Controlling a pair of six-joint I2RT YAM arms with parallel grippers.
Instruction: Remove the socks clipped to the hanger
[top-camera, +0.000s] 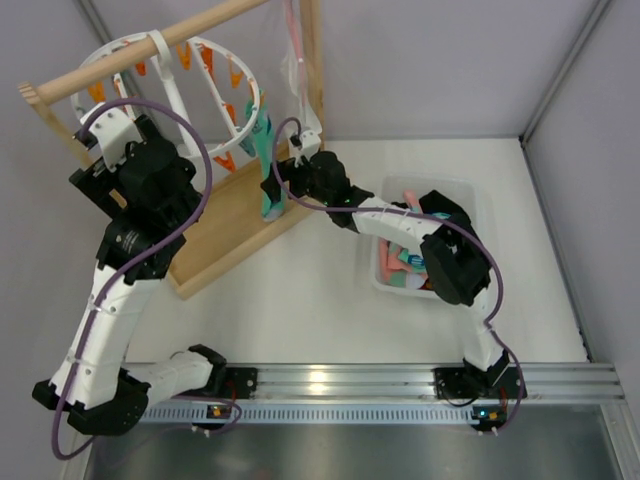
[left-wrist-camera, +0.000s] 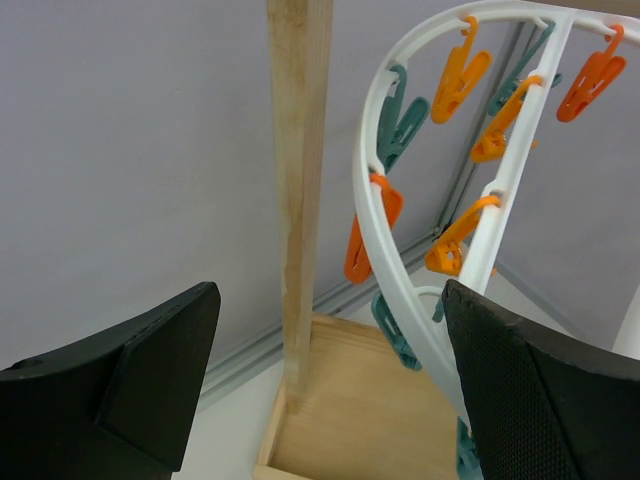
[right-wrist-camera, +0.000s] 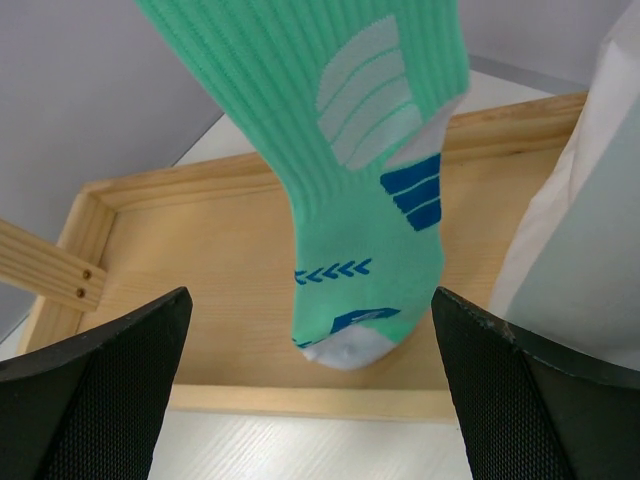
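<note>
My right gripper will next grab the mint sock's dangling toe end (top-camera: 271, 205) and leave the clips free, to pull the mint sock off the hanger (top-camera: 235, 75).
The hanger (top-camera: 235, 75), a white ring with orange and teal clips, hangs from a wooden rail at the back left. One mint-green sock (top-camera: 267, 165) with blue marks hangs from its right rim. In the right wrist view this sock (right-wrist-camera: 350, 200) dangles over the wooden base, its white toe just ahead of my open right gripper (right-wrist-camera: 315, 400), untouched. My left gripper (left-wrist-camera: 330, 390) is open too and holds nothing, facing the wooden post (left-wrist-camera: 300, 200), with the hanger's rim (left-wrist-camera: 400, 290) beside its right finger. Several clips (left-wrist-camera: 458, 80) there hang empty.
The wooden rail frame's base (top-camera: 225, 225) lies under the hanger. A pale cloth (right-wrist-camera: 580, 200) hangs close on the right of the mint sock. A white bin (top-camera: 478, 200) at the right holds several socks (top-camera: 405, 265) under my right arm.
</note>
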